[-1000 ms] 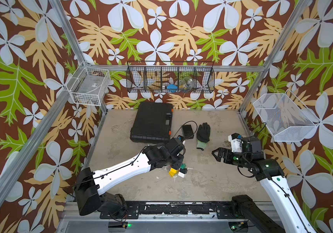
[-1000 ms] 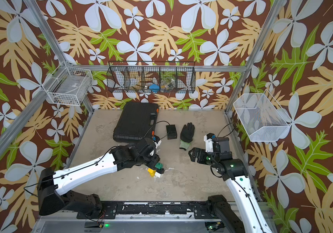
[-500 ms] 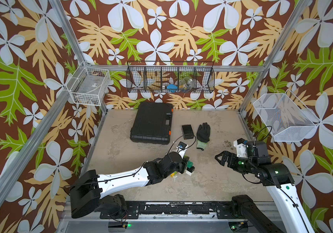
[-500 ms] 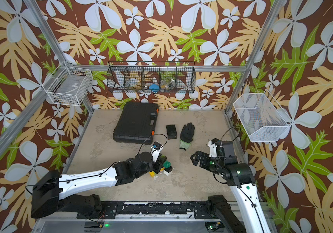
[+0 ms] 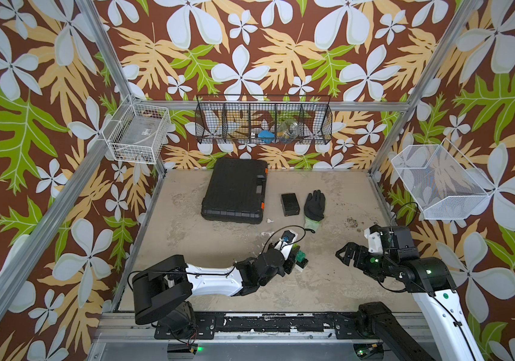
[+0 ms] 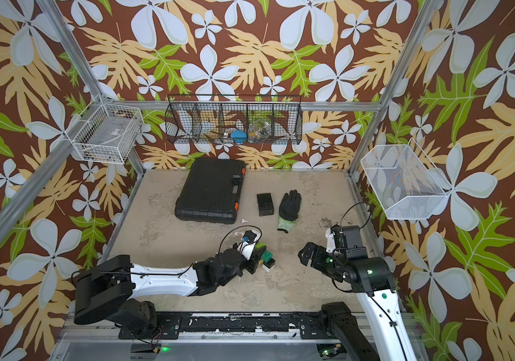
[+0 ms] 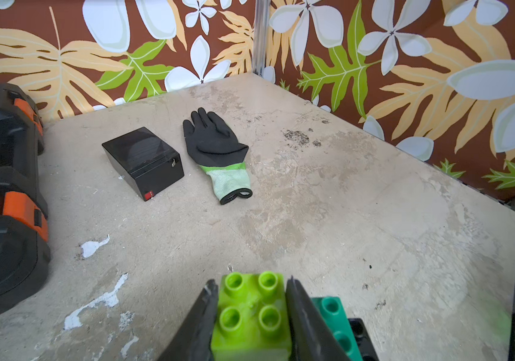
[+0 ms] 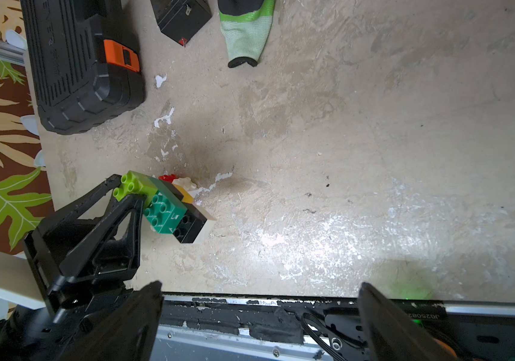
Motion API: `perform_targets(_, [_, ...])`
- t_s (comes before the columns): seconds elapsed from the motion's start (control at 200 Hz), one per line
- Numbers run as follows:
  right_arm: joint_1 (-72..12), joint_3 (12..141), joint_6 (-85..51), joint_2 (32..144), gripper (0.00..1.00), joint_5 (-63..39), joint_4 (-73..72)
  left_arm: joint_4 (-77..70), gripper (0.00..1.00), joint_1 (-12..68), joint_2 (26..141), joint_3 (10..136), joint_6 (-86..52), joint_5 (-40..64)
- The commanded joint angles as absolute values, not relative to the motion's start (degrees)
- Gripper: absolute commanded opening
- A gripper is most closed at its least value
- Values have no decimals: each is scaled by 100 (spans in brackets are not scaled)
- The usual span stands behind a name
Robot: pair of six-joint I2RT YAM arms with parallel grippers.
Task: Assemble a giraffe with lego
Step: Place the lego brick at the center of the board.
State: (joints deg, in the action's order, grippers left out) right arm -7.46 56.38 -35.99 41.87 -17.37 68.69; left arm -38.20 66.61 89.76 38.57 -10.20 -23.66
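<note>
I need to keep holding the figure with my left gripper, because its shadow lies apart from it and it would drop onto bare table if I opened now. I should lower it about 7 cm and move it back about 4 cm toward my base first, then let go.
My left gripper (image 7: 251,283) is shut on the lime green brick (image 7: 251,315) of a partly joined lego figure. That lime brick (image 8: 131,186) sits on a long dark green brick (image 8: 164,212), which joins a black (image 8: 189,225) and white (image 8: 207,220) leg. Yellow (image 8: 184,193), red (image 8: 167,178) and white bits show behind it. In both top views the figure (image 5: 300,259) (image 6: 267,259) is low at the table's front middle; whether it touches the table I cannot tell. My right gripper (image 5: 343,253) (image 8: 259,286) hangs open and empty to the figure's right.
A black tool case (image 5: 234,190) lies at the back. A small black box (image 5: 290,203) and a black-and-green glove (image 5: 314,204) lie beside it. Wire baskets (image 5: 264,120) hang on the walls. A metal rail (image 8: 250,315) runs along the table's front edge.
My left arm has dropped low and carried the brick figure slightly right, down toward the table. My right gripper, still open, has drifted a little toward the front.
</note>
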Motion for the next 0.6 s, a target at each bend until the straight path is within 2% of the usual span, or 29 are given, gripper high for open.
perform_targets(0.0, [-749, 5660, -3682, 4104, 100, -1538, 7091, -4660, 19, 6739, 9209, 3841, -844, -2602])
perform_targets(0.596, [-747, 5643, -3839, 3574, 100, -1387, 7571, -5806, 20, 7140, 10426, 3700, -890, -3054])
